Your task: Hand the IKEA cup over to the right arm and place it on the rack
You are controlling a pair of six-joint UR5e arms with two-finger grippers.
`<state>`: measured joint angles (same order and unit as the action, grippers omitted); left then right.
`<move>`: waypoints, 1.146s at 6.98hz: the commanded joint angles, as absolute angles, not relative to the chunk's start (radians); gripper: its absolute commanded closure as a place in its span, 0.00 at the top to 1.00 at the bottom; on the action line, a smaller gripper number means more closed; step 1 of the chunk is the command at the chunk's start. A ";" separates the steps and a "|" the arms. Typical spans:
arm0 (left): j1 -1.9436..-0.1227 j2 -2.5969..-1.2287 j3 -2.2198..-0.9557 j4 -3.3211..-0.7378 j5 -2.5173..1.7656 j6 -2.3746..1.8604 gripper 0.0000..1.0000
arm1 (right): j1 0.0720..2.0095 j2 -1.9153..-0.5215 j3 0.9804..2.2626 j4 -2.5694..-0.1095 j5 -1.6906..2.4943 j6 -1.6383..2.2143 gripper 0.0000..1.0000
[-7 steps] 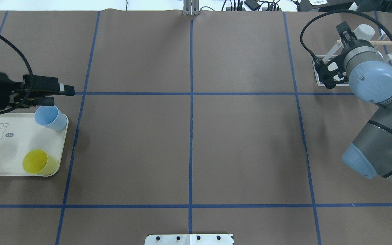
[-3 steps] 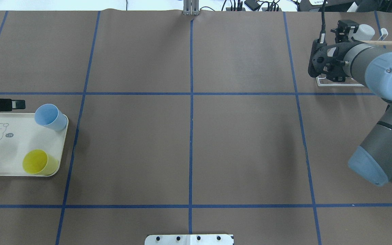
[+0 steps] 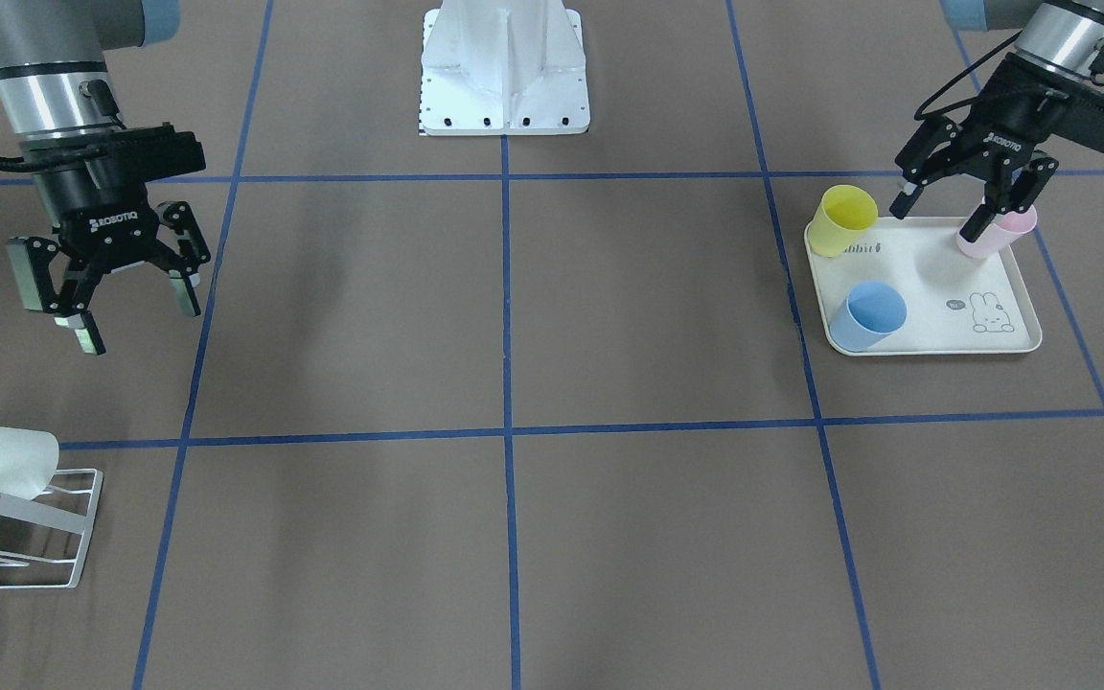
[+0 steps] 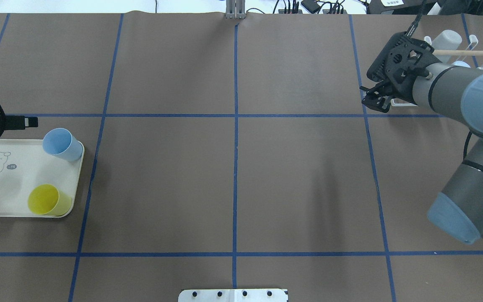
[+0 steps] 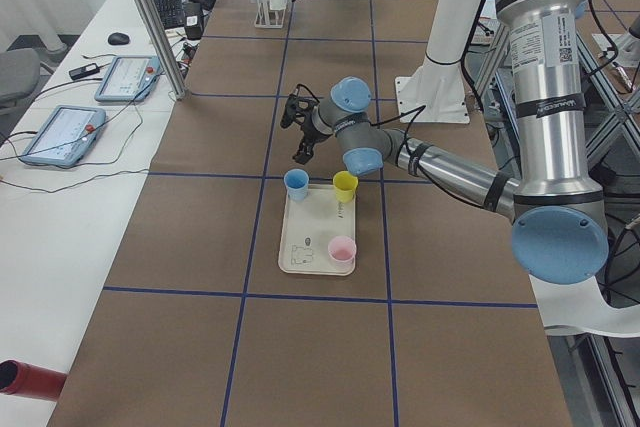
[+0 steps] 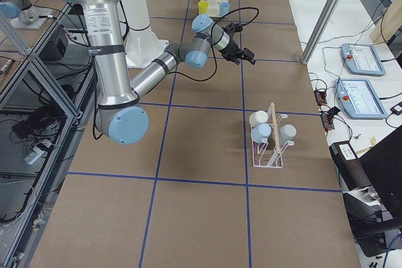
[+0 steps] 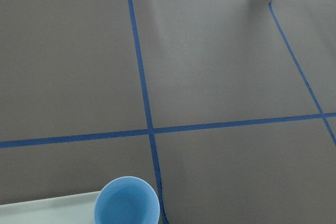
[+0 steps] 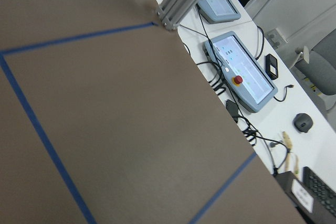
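Observation:
The left gripper takes hold of the blue cup by its thin rim next, since the blue cup's opening is nearly as wide as my spread fingers.
Three cups stand on the cream tray: a blue cup, a yellow cup and a pink cup. My left gripper is open and empty, hovering high over the tray's blue-cup side, away from the robot. One finger overlaps the pink cup's rim only in the front view; it does not touch. The blue cup shows in the left wrist view. My right gripper is open and empty above the table, apart from the white wire rack. In the overhead view the right gripper sits left of the rack.
The rack holds a white cup on its prongs, and the exterior right view shows three pale cups on the rack. The robot's white base stands at the table's middle edge. Blue tape lines cross the brown table.
My left arm has drawn back from above the blue cup toward the overhead view's left edge. My right gripper has swung away from the rack toward the table's middle.

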<state>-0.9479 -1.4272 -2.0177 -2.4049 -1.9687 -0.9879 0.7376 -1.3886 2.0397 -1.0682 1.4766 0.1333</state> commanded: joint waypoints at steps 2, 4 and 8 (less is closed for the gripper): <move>-0.914 -1.491 -1.881 -2.413 -1.910 -0.985 1.00 | 0.641 -1.335 2.025 -1.031 1.476 0.342 1.00; -0.852 -1.493 -1.797 -2.485 -1.833 -0.985 1.00 | 0.635 -1.335 2.022 -1.031 1.476 0.341 1.00; -0.803 -1.476 -1.755 -2.507 -1.767 -0.982 0.86 | 0.629 -1.336 2.016 -1.031 1.476 0.341 1.00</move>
<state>-0.8238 -1.4769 -1.7661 -2.5059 -1.7985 -0.9820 0.6323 -1.3359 2.0161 -1.0308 1.4757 0.3407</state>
